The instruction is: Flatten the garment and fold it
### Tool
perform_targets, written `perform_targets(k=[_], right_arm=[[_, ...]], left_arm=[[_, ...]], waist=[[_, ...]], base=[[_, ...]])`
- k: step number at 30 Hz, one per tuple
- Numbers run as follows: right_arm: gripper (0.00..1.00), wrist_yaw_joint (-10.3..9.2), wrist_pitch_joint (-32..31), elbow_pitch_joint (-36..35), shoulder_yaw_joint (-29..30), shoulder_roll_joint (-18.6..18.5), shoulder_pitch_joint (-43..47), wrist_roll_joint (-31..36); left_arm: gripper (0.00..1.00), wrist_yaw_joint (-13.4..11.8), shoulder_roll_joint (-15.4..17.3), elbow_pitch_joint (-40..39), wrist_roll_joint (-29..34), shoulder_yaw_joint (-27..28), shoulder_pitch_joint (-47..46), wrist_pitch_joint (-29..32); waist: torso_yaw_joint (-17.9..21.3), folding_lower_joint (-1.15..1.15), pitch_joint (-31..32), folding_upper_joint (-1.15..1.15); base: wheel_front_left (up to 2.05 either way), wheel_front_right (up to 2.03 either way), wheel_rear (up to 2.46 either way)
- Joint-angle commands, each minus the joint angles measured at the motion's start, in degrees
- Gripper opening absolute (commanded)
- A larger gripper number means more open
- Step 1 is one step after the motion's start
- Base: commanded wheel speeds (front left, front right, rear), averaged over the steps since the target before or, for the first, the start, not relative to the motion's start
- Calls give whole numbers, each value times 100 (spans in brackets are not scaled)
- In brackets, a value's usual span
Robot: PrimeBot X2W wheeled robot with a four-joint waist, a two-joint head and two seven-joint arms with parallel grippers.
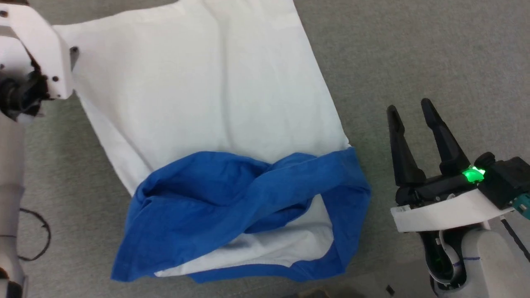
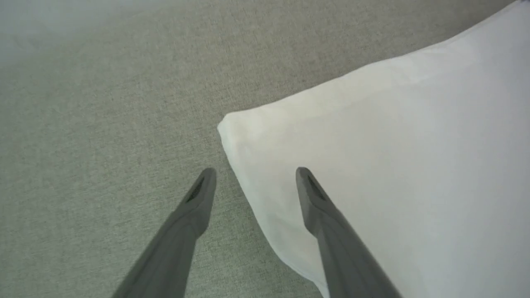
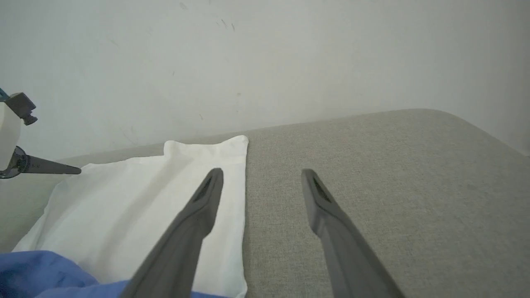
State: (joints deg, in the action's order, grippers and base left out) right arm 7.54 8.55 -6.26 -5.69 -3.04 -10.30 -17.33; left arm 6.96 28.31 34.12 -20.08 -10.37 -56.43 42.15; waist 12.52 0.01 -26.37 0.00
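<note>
My left gripper should grab the garment by its hemmed white corner (image 2: 237, 130) next, so that it can fold the garment's white body over its blue piece of cloth.
The garment (image 1: 207, 95) lies on the grey cloth-covered surface (image 1: 434, 54). Its white body is spread smooth and runs away from me. The broad blue band (image 1: 215, 194) at the near end is twisted and bunched, with white cloth showing inside it. My right gripper (image 1: 410, 108) hovers open to the right of the blue band, apart from it, with nothing between its fingers. The right gripper (image 3: 263, 171) is off to the right of the garment's right edge (image 3: 244, 198). My left gripper (image 2: 256, 171) is open over a far white corner (image 2: 225, 126), one finger above cloth and one above bare surface.
A pale wall (image 3: 248, 62) rises behind the surface's far edge. A loop of black cable (image 1: 39, 236) lies at the lower left beside my left arm (image 1: 37, 49). Bare grey surface stretches to the right of the garment.
</note>
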Motion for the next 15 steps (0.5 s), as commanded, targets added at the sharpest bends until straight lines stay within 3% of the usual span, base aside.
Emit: perform_targets(k=[1,9,10,11,13,15], right_arm=[[100,-5,61,35,-32,15,-97,-59],[100,-5,200,229,-140,15,-244,-170],[100,-5,209,254,-140,16,-255,-181],[100,-5,216,273,-142,16,-265,-190],[100,-5,230,305,-143,16,-281,-205],[100,-5,234,335,-126,16,-284,-206]], left_arm=[[100,0,78,110,-8,-15,-70,207],[100,-189,259,334,-58,-51,-62,1128],[92,-220,233,354,-94,-48,-26,1234],[72,-248,216,376,-123,-49,9,1346],[0,-279,192,386,-187,-43,75,1505],[0,-335,151,359,-249,-14,133,1553]], waist=[[389,-1,-406,0],[631,-1,-644,0],[641,-1,-650,0],[650,-1,-656,0],[664,-1,-660,0],[647,-1,-638,0]], base=[[0,0,0],[0,0,0],[0,0,0],[0,0,0],[0,0,0],[0,0,0]])
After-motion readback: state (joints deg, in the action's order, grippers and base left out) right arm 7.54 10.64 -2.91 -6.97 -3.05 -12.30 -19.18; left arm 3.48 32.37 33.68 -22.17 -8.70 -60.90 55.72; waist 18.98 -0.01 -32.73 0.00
